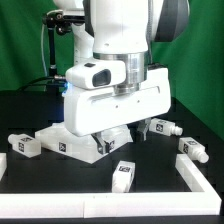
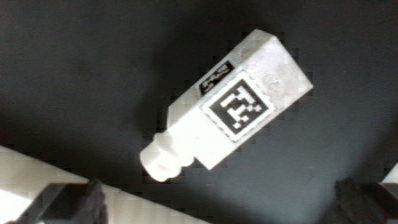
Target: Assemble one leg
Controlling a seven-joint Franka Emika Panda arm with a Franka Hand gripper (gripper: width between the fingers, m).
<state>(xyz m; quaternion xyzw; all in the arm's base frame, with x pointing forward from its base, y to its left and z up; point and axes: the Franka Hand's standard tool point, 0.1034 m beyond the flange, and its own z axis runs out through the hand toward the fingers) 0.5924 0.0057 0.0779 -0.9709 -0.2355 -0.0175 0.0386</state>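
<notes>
I need to grab the leg with my gripper next by its blunt square end (image 2: pixel 267 72), so the leg's narrow round peg stays free for the white panel.
In the wrist view a leg (image 2: pixel 235 100), a short white peg with a black-and-white tag on its side, lies tilted on the black table. My gripper (image 2: pixel 217 208) is open and empty; one dark finger (image 2: pixel 64 204) and the other show at the frame's corners, apart from the leg. In the exterior view the gripper (image 1: pixel 124 137) hangs low over the table behind a leg (image 1: pixel 123 175) lying near the front. More legs lie at the exterior view's left (image 1: pixel 25 145) and right (image 1: pixel 193 150), and one (image 1: pixel 160 127) lies beside the gripper.
A large white square panel (image 1: pixel 82 146) lies under the arm, towards the exterior view's left. A low white border (image 1: pixel 160 190) runs along the table's front and shows as a pale strip (image 2: pixel 36 172) in the wrist view.
</notes>
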